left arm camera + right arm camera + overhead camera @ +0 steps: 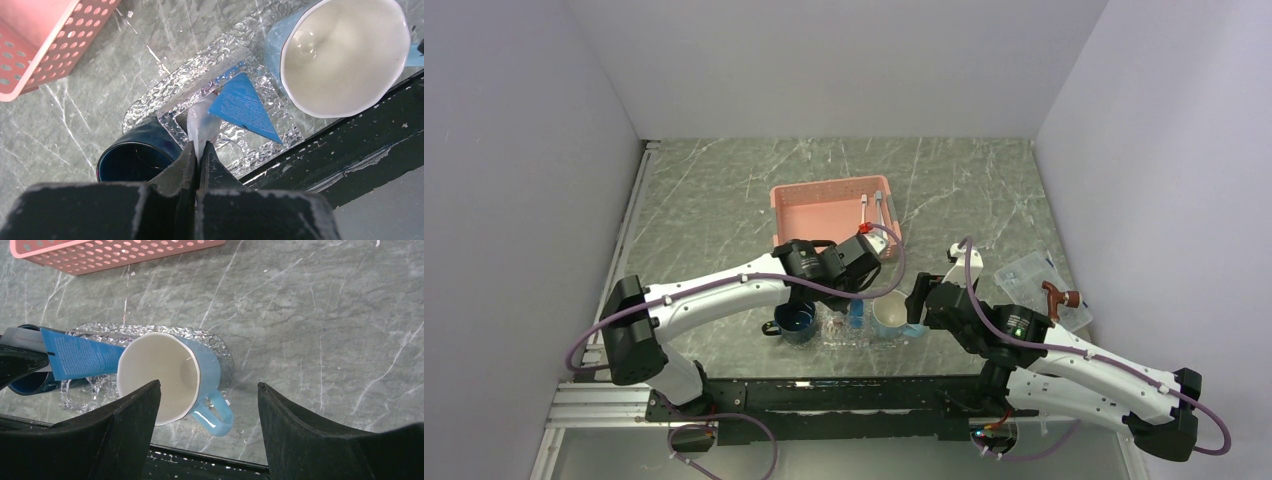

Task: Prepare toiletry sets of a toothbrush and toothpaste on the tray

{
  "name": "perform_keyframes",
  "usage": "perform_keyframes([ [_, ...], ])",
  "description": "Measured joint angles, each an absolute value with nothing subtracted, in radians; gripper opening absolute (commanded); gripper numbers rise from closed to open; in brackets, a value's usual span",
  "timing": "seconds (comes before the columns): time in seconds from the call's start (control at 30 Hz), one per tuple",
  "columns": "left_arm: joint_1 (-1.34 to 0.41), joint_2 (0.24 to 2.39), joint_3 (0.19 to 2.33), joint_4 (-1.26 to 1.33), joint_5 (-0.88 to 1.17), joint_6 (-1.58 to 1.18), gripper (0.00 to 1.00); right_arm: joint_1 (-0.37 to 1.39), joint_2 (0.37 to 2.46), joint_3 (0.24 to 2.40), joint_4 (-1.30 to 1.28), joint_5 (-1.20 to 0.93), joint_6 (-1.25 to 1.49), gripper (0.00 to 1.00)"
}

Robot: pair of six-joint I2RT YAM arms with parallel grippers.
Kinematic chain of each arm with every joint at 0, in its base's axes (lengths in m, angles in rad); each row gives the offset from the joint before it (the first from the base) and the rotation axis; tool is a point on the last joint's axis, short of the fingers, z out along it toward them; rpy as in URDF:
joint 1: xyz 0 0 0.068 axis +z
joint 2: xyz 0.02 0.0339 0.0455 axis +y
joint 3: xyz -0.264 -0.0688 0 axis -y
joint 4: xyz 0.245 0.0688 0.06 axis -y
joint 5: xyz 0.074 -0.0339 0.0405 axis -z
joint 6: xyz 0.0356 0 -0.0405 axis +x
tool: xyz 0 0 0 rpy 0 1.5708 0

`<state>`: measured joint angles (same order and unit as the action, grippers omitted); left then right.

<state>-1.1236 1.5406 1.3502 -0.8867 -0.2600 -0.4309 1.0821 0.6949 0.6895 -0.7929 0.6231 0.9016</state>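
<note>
The white toothpaste would land on the tray (145, 102) between the dark blue mug and the blue toothpaste if my left gripper opened now.
The clear glittery tray (145, 102) lies at the table's near edge and also shows in the top view (842, 338) and the right wrist view (222, 350). The blue toothpaste (241, 106) lies on it, seen too in the right wrist view (80, 357). My left gripper (199, 146) is shut on the flat end of the white toothpaste (202, 120), which hangs down over the tray. My right gripper (209, 384) is open and empty above the light blue mug's handle. Two white toothbrushes (865, 208) (880, 205) lie in the pink basket (814, 212).
A dark blue mug (127, 165) stands at the tray's left end. A light blue mug (340, 50) stands at its right end. A clear box with a brown piece (1039, 285) is at the right. The table's black front rail (350, 140) is close.
</note>
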Motion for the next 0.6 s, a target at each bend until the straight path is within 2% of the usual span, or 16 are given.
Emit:
perform_keyframes([
  [0.47, -1.122, 1.554, 1.33, -0.863, -0.26, -0.431, 0.0, 1.082, 0.695, 0.688, -0.793, 0.623, 0.902, 0.73],
  [0.6, -1.122, 1.553, 1.33, -0.86, -0.259, -0.431, 0.11, 1.082, 0.695, 0.688, -0.793, 0.623, 0.902, 0.73],
])
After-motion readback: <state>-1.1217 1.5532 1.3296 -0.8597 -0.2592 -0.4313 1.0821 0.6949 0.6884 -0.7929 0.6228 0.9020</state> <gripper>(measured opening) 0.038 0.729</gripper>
